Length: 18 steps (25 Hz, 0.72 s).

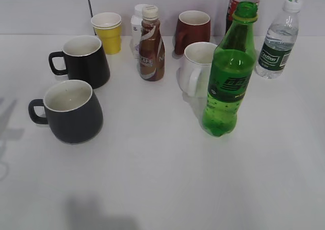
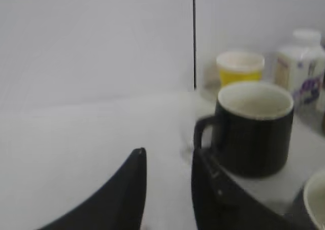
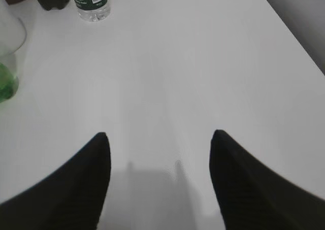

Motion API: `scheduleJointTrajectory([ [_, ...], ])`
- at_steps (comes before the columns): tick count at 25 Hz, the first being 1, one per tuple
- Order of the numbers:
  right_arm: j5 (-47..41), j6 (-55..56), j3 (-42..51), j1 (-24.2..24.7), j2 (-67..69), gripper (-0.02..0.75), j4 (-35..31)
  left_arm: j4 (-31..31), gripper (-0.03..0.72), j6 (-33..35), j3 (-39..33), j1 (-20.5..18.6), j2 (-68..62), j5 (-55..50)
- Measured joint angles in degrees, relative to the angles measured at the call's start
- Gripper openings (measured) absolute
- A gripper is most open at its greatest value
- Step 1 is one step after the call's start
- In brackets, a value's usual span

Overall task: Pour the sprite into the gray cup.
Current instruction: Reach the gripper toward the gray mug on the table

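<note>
The gray cup's round body (image 1: pixel 76 120) is broad and its handle (image 1: pixel 33 111) is a slim loop, so I should grab the cup there next with my left gripper.
The sprite (image 1: pixel 229 77), a tall green bottle with no cap, stands upright right of centre; a green sliver of it shows at the left edge of the right wrist view (image 3: pixel 5 88). The gray cup (image 1: pixel 71 110) stands at the front left, handle to the left; its rim shows at the lower right corner of the left wrist view (image 2: pixel 316 202). Neither gripper shows in the exterior view. My left gripper (image 2: pixel 167 161) is open and empty over bare table, left of the mugs. My right gripper (image 3: pixel 158 138) is open and empty over bare table, right of the sprite.
A black mug (image 1: pixel 84 61) stands behind the gray cup and close to my left gripper (image 2: pixel 254 131). At the back are a yellow cup (image 1: pixel 107 32), a brown coffee bottle (image 1: pixel 151 44), a white mug (image 1: pixel 198 69), a red-brown mug (image 1: pixel 193 31) and a water bottle (image 1: pixel 278 39).
</note>
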<state>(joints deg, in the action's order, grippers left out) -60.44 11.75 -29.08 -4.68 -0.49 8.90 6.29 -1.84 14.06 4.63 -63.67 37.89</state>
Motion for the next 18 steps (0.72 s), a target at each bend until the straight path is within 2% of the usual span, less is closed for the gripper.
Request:
scheduleJointTrajectory([
  [3,0.0,0.0,0.0,0.0,0.0,0.461,0.0,-0.05,0.246,0.0,-2.05,1.78,-2.5,0.03],
  [10,0.0,0.0,0.13,0.0,0.0,0.461,-0.84,0.16,0.256,0.0,-5.82,9.67,-6.02,0.04],
  [18,0.0,0.0,0.39,0.0,0.0,0.461,-0.9,-0.17,0.265,3.17,-5.87,10.14,-14.99,3.86],
])
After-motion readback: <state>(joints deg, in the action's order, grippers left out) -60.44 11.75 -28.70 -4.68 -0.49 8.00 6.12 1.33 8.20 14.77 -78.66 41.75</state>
